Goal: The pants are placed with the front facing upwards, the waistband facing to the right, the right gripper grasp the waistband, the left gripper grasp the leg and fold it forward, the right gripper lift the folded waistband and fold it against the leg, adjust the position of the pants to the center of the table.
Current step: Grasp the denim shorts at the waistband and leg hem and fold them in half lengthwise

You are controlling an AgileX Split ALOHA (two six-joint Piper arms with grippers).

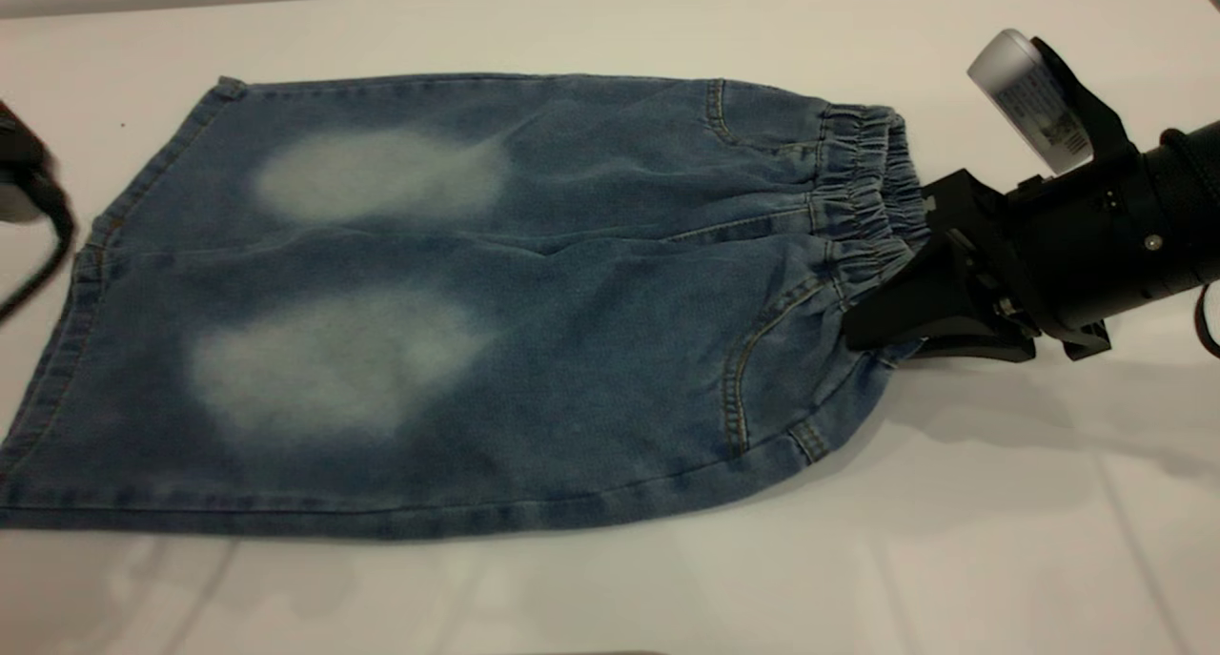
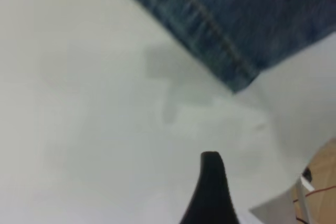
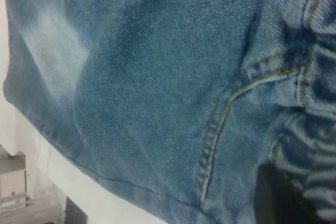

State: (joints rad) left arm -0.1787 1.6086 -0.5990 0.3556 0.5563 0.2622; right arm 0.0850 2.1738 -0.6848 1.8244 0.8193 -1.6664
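Note:
My left gripper grabs the pants point(image 1: 477, 302) by the leg's hem corner point(image 1: 16, 497) next. Then it folds the leg forward over the other.
The blue denim pants point(image 1: 477, 302) lie flat on the white table point(image 1: 953, 541), front up, with a pale patch on each leg. The ruffled waistband point(image 1: 863, 178) points right. My right gripper point(image 1: 896, 264) has its black jaws closed over the waistband's near part; in the right wrist view the gathered waistband point(image 3: 315, 77) lies against one dark finger point(image 3: 278, 198). My left gripper point(image 1: 19, 188) hovers off the leg ends at the far left edge. The left wrist view shows one of its fingers point(image 2: 210, 187) over bare table, a corner of the leg hem point(image 2: 231, 61) beyond it, nothing held.
A black cable point(image 1: 43, 255) hangs from the left arm near the leg hems. The left wrist view shows the table's edge with wooden floor point(image 2: 323, 177) below. White furniture point(image 3: 13, 182) stands past the table edge in the right wrist view.

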